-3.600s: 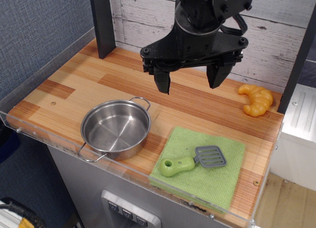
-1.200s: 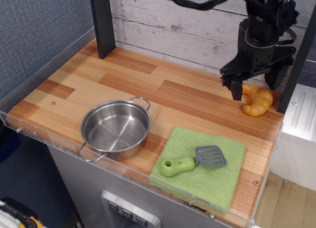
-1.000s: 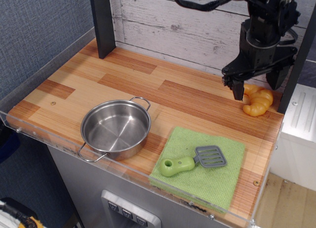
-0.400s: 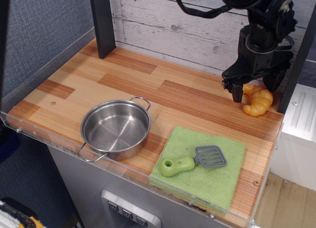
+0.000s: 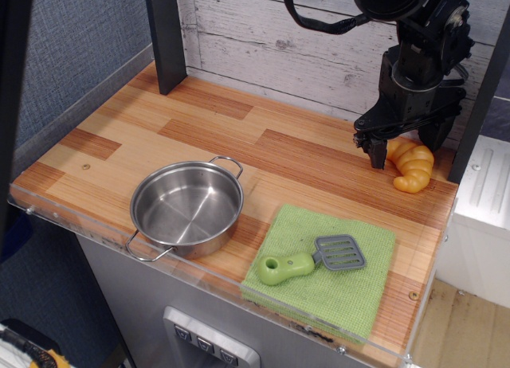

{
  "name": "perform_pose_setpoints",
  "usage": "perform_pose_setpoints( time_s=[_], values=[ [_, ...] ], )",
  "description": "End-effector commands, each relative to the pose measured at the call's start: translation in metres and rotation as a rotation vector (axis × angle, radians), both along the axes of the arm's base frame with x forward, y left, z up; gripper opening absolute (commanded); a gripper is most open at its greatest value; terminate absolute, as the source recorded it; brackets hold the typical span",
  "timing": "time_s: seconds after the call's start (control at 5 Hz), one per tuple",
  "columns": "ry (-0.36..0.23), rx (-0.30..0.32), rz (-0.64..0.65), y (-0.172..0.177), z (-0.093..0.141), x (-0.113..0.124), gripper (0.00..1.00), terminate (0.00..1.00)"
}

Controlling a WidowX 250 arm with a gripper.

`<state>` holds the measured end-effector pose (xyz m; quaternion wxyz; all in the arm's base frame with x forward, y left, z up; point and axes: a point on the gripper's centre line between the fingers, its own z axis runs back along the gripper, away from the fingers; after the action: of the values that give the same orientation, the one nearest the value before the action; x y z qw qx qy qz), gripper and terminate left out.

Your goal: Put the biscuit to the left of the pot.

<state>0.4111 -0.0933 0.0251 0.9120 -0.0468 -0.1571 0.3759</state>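
The biscuit needs to be grabbed by its upper end (image 5: 403, 149) next. Then I need to put it down beside the pot (image 5: 187, 209).
The biscuit (image 5: 414, 170), a golden-orange croissant-shaped toy, lies at the back right corner of the wooden table. My black gripper (image 5: 406, 147) is open and low over it. One finger (image 5: 375, 154) stands just left of the biscuit and the other is behind its upper end, so the jaws straddle its top part, which is partly hidden. The pot (image 5: 187, 209), shallow shiny steel with two wire loop handles, sits empty near the front left, far from the gripper.
A green cloth (image 5: 351, 292) lies at the front right with a green-handled grey spatula (image 5: 309, 261) on it. A black post (image 5: 166, 35) stands at the back left. A clear acrylic rim (image 5: 119, 244) lines the table's front edge. A white block (image 5: 482, 213) flanks the right side.
My gripper moved from the table's back middle to the back right and came down around the biscuit. In the last moments it sank and shifted slightly left. The biscuit turned and shifted slightly left; the pot and spatula stayed put.
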Motion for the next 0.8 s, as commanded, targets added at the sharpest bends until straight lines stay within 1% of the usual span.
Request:
perform_pose_setpoints(
  time_s=[0.0,0.2,0.6],
  values=[
    [-0.021,-0.002,-0.003,-0.0011,0.0146,0.0046,1.00,0.00],
    [-0.020,0.017,0.023,-0.0005,0.0163,0.0011,0.00,0.00],
    [-0.017,0.027,0.027,-0.0029,0.0193,-0.0021,0.00,0.00]
  ],
)
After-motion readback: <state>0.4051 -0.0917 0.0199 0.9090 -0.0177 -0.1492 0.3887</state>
